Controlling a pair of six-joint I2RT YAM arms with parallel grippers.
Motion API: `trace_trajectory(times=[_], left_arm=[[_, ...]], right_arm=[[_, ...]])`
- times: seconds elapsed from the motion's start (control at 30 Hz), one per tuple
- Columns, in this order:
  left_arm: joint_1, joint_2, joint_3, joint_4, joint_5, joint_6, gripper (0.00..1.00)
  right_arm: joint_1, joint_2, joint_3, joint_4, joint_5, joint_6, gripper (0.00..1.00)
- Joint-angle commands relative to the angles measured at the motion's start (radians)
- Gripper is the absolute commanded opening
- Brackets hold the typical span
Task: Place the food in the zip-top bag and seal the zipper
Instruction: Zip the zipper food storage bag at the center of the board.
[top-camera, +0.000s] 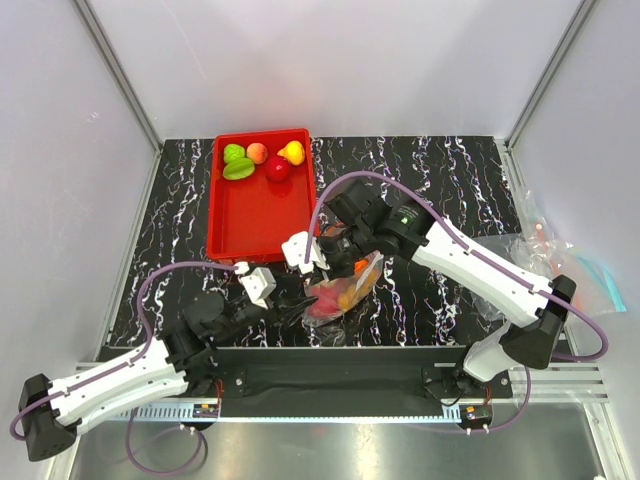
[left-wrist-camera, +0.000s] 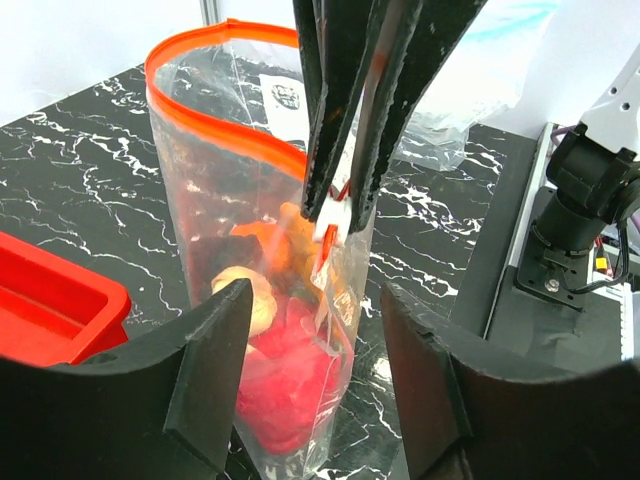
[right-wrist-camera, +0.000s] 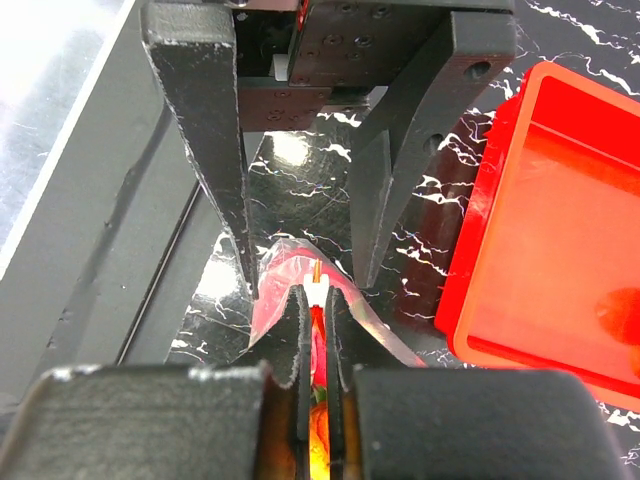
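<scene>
My left gripper grabs the zip-top bag (top-camera: 345, 290) at the zipper's end beside my right gripper next, to hold the bag steady for sealing the zipper.
The zip-top bag (top-camera: 345, 290) stands upright at the table's near middle, with magenta (left-wrist-camera: 285, 375), pale (left-wrist-camera: 255, 300) and orange (left-wrist-camera: 285, 235) food inside. Its orange-red zipper (left-wrist-camera: 215, 125) gapes open on the far side. My right gripper (top-camera: 335, 265) is shut on one end of the zipper from above; it also shows in the right wrist view (right-wrist-camera: 316, 300) and the left wrist view (left-wrist-camera: 338, 215). My left gripper (left-wrist-camera: 315, 295) is open, with its fingers on either side of the bag's lower part. Green (top-camera: 237, 163), peach (top-camera: 257, 152), yellow (top-camera: 292, 152) and red (top-camera: 277, 169) food lies in the tray.
The shallow red tray (top-camera: 250, 225) sits behind and left of the bag, close to both grippers, and shows in the right wrist view (right-wrist-camera: 560, 250). Spare clear bags (top-camera: 545, 250), one blue-tinted (top-camera: 600, 275), lie at the right edge. A metal rail runs along the near edge.
</scene>
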Motion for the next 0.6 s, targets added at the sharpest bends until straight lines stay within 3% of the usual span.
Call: trace_trajectory(times=[0.0, 0.13, 0.27, 0.57], left_arm=[[0.003, 0.023, 0.063, 0.079, 0.034, 0.030, 0.57], [0.003, 0.053, 0.078, 0.099, 0.038, 0.029, 0.47], [0.003, 0.072, 0.099, 0.099, 0.047, 0.042, 0.00], [0.003, -0.009, 0.061, 0.071, -0.074, -0.005, 0.00]], right_arm=[[0.009, -0.033, 0.049, 0.001, -0.032, -0.013, 0.00], [0.009, -0.031, 0.048, -0.002, -0.040, -0.015, 0.00], [0.009, -0.036, 0.045, 0.006, -0.035, -0.010, 0.00], [0.009, -0.030, 0.025, -0.010, 0.052, 0.001, 0.00]])
